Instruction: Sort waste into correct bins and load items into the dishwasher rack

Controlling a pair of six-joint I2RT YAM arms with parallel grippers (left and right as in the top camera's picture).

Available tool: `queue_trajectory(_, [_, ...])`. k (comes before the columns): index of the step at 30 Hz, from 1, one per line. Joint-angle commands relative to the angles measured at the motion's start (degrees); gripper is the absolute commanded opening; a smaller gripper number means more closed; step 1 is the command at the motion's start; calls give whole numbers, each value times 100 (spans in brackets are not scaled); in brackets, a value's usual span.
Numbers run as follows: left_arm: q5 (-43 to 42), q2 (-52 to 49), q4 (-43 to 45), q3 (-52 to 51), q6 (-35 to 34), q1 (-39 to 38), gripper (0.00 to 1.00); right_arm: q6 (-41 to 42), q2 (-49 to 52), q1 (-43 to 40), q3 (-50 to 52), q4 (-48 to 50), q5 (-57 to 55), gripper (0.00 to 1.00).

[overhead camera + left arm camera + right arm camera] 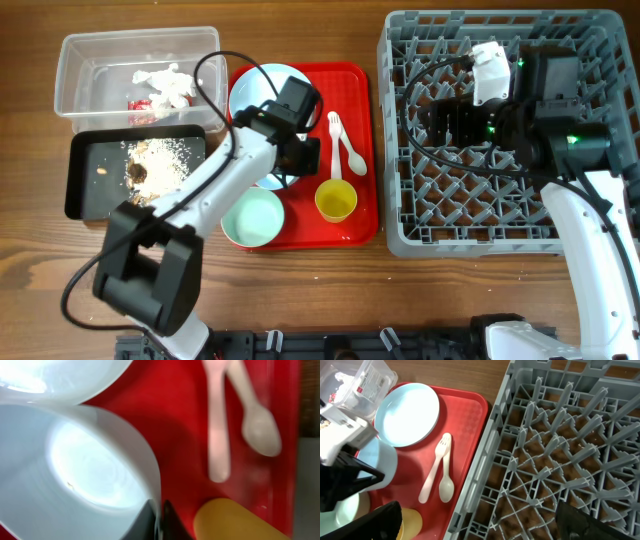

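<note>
The robot's right hand should grab the yellow cup (336, 200) across its outer sides and leave the cup's rim free. Then it can load the cup into the dishwasher rack with its opening down.
My left gripper (161, 520) is shut on the rim of a pale blue bowl (75, 470) over the red tray (360, 100); the bowl also shows in the right wrist view (382, 457). On the tray lie a pale blue plate (262, 90), a white fork and spoon, a yellow cup (336, 200) and a mint bowl (253, 217). My right gripper (480, 525) is open and empty above the grey dishwasher rack (480, 238). The clear tub (80, 80) holds crumpled white paper (165, 85) and a red-and-white wrapper (140, 105). The black tray (90, 190) holds food scraps (160, 160).
The rack's upright pegs (560, 435) fill the space under my right gripper. The rack's left wall stands close to the red tray's right edge. The left arm crosses above the black tray's right end. Bare wooden table (40, 280) shows at the front left.
</note>
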State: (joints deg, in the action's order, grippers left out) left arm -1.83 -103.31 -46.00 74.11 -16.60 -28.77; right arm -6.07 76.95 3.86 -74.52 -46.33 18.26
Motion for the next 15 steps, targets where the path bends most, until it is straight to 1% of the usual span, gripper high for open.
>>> queue_trajectory(1, [535,-140,-22,20,-39,-63,41,24,59,-13,-120,-52,116,100])
queue_trajectory(2, [533,-101,-28,70,-35,-63,56,24,59,-13,-120,-52,116,100])
queue_trajectory(4, [402,-7,-236,348,83,-63,66,24,59,-13,-120,-46,116,100])
queue_trajectory(5, [101,85,-457,612,417,-63,70,26,59,-13,-120,-48,116,100])
queue_trajectory(8, [-1294,260,-667,868,1493,-66,80,26,59,-13,-120,-48,116,100])
queue_trajectory(10, [-1613,225,-793,837,1799,-74,80,33,59,-13,-120,-46,118,100])
queue_trajectory(13, [-1504,103,-835,651,1794,-131,80,70,59,-13,-120,-42,118,100])
queue_trajectory(14, [-1414,24,-835,588,1790,-144,79,70,59,-13,-120,-42,116,100])
queue_trajectory(15, [-1300,-87,-848,494,1788,-151,75,70,59,-13,-120,-44,118,100])
